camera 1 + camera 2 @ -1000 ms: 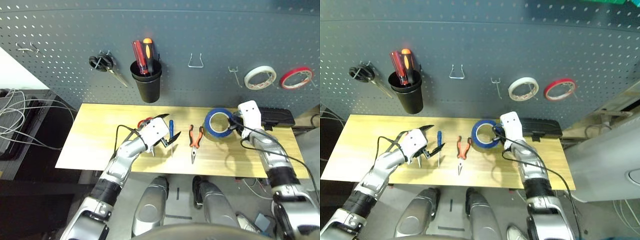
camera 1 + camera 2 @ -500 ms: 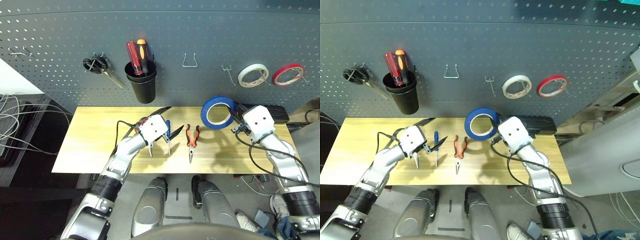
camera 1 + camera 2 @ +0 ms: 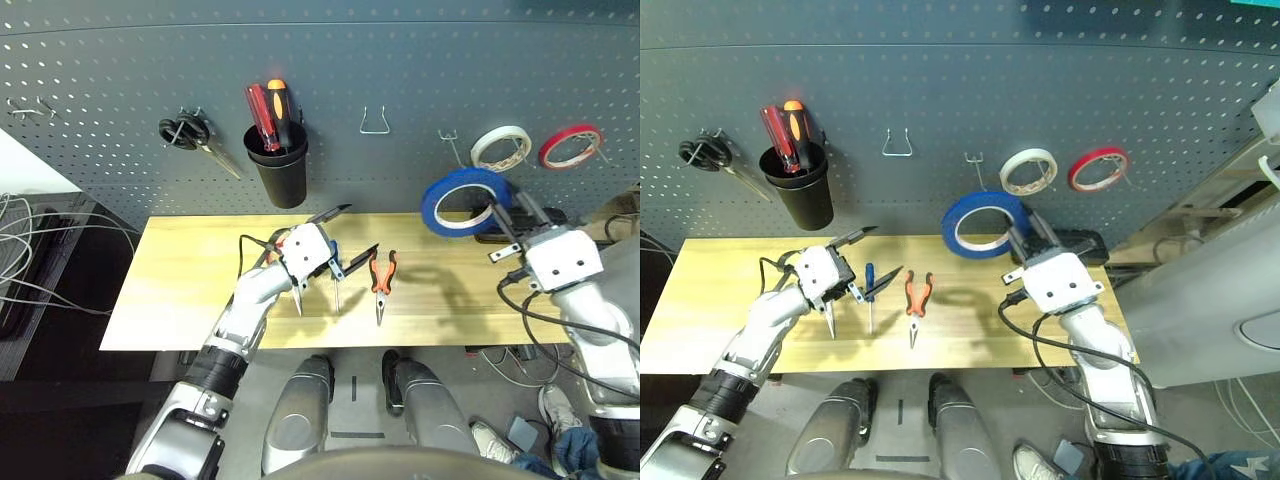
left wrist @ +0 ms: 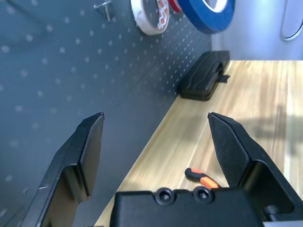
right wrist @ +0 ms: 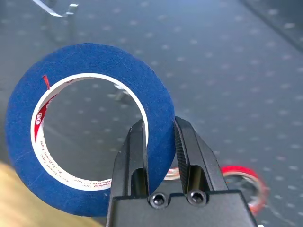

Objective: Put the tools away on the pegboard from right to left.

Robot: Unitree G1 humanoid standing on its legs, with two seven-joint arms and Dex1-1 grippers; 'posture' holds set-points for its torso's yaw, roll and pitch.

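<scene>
The hook stands behind the blue tape ring (image 3: pixel 463 199), not yet through its opening, so it is too early for my right gripper to release; moving the ring about 8 cm toward the pegboard and about 3 cm down comes next.
My right gripper (image 3: pixel 497 207) is shut on the rim of the blue tape ring (image 3: pixel 463 199). It holds the ring tilted in the air in front of the pegboard (image 3: pixel 400 60), just in front of a small bare hook (image 3: pixel 449 146). In the right wrist view the fingers (image 5: pixel 138 142) pinch the ring's band (image 5: pixel 57 71). My left gripper (image 3: pixel 347 233) is open over the table (image 3: pixel 180 280), above the blue-handled screwdriver (image 3: pixel 869 285) and the red-handled scissors (image 3: pixel 286 244), which it mostly hides. The orange-and-black pliers (image 3: pixel 381 276) lie just right of it.
A white tape ring (image 3: pixel 500 148) and a red one (image 3: pixel 570 146) hang right of the bare hook. Further left are a wire hook (image 3: pixel 375 120), a black cup (image 3: pixel 279 172) with two screwdrivers, and black-handled scissors (image 3: pixel 190 132). A black case (image 3: pixel 1070 243) lies at the table's back right.
My right gripper has lifted the blue tape ring off the table, up and rightward toward the pegboard, tipping it more upright. The left gripper has stayed open over the tools. The camera has shifted.
</scene>
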